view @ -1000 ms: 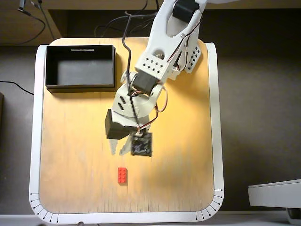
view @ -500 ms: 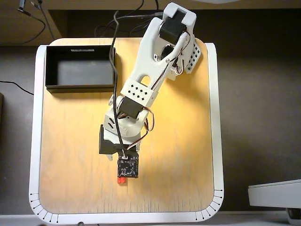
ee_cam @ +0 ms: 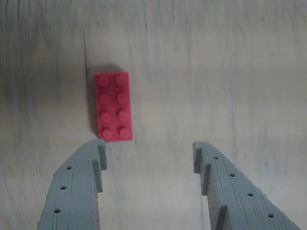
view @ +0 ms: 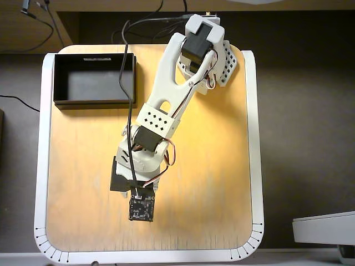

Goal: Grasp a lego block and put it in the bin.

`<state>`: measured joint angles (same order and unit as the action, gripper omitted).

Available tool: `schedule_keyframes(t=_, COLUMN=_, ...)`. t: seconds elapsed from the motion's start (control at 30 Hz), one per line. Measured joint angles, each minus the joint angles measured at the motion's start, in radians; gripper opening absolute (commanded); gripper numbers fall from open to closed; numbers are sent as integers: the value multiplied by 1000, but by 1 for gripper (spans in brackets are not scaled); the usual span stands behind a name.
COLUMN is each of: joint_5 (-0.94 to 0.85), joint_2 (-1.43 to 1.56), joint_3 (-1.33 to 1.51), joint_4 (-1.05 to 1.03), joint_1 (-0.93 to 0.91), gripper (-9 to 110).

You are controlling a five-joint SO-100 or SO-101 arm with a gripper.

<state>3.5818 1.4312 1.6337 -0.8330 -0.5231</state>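
I will next grab the red lego block by its two long sides with my gripper, to put it in the bin (view: 94, 83).
The wrist view shows the lego block (ee_cam: 112, 106), a small red 2x4 brick lying flat on the wood, its long side pointing away from me. My gripper (ee_cam: 148, 155) is open, its two grey fingers spread wide just short of the brick. The left fingertip (ee_cam: 97, 154) almost meets the brick's near end, so the brick lies left of the gap's centre. In the overhead view the arm's wrist camera board (view: 141, 209) covers the brick. The bin (view: 94, 83), a black shallow box, sits empty at the table's far left corner.
The wooden table top (view: 211, 166) has a white raised border, and the front edge lies a short way beyond the wrist. A black cable (view: 126, 83) runs from the back along the arm, passing the bin's right wall. A grey object (view: 324, 227) sits off the table at lower right.
The arm has stretched further toward the table's front edge. The red brick, plainly visible a second ago, is now hidden under the wrist in the overhead view.
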Motion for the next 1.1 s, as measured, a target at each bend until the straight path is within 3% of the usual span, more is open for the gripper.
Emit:
schedule_keyframes(t=0.4, joint_5=-153, joint_2=-164, joint_3=-43, joint_4=-23, joint_1=32, gripper=23)
schedule_keyframes(t=1.1, joint_5=-173, joint_2=-339, joint_3=-247, joint_4=-49, joint_1=31, gripper=23)
